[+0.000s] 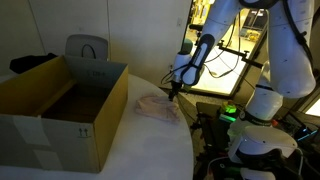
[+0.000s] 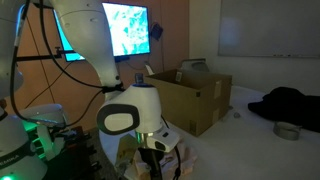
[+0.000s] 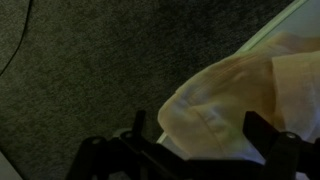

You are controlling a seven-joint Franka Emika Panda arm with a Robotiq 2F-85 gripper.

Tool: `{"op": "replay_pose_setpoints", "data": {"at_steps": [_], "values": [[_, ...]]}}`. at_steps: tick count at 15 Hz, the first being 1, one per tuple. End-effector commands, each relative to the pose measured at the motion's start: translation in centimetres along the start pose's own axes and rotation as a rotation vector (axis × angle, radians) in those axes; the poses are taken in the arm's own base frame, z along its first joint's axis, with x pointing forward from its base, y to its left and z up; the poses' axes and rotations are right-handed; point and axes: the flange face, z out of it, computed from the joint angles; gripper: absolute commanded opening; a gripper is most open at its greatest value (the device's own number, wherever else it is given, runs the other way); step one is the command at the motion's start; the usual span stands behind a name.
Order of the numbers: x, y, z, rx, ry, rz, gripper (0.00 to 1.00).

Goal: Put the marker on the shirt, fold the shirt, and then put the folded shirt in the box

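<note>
I will next grab the shirt (image 1: 158, 107) by its loose edge beside the table's edge. Then I will fold that side of the shirt over the rest.
A pale cream shirt (image 1: 158, 107) lies bunched on the white table at its edge, next to the open cardboard box (image 1: 60, 100). My gripper (image 1: 174, 92) hangs just above the shirt's near edge. In the wrist view the two dark fingers stand wide apart with the shirt (image 3: 240, 90) between and below them; the gripper (image 3: 200, 135) is open and holds nothing. In an exterior view the gripper (image 2: 150, 155) is low beside the shirt (image 2: 168, 148), with the box (image 2: 190, 95) behind. I see no marker in any view.
A black garment (image 2: 290, 105) and a roll of tape (image 2: 287, 131) lie on the table beyond the box. A lit monitor (image 2: 125, 30) stands behind the arm. The wrist view shows dark carpet floor (image 3: 80, 60) beside the table edge.
</note>
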Motion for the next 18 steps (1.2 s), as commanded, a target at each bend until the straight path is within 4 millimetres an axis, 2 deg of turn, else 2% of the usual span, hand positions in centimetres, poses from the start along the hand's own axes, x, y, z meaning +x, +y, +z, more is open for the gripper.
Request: {"op": "replay_pose_setpoints", "data": {"at_steps": [1, 5, 6, 7, 13, 16, 18], "values": [[1.9, 2.2, 1.5, 0.028, 0.025, -0.005, 1.00], [2.3, 3.2, 2.9, 0.081, 0.018, -0.027, 1.00], [2.3, 3.3, 3.3, 0.097, 0.013, -0.038, 0.75], [2.3, 3.3, 3.5, 0.105, 0.013, -0.046, 0.75], [2.3, 3.5, 3.7, 0.129, 0.011, -0.081, 0.27], [2.4, 3.5, 2.7, 0.112, 0.019, -0.091, 0.06], [2.2, 3.5, 1.5, 0.098, 0.028, -0.102, 0.01]]}}
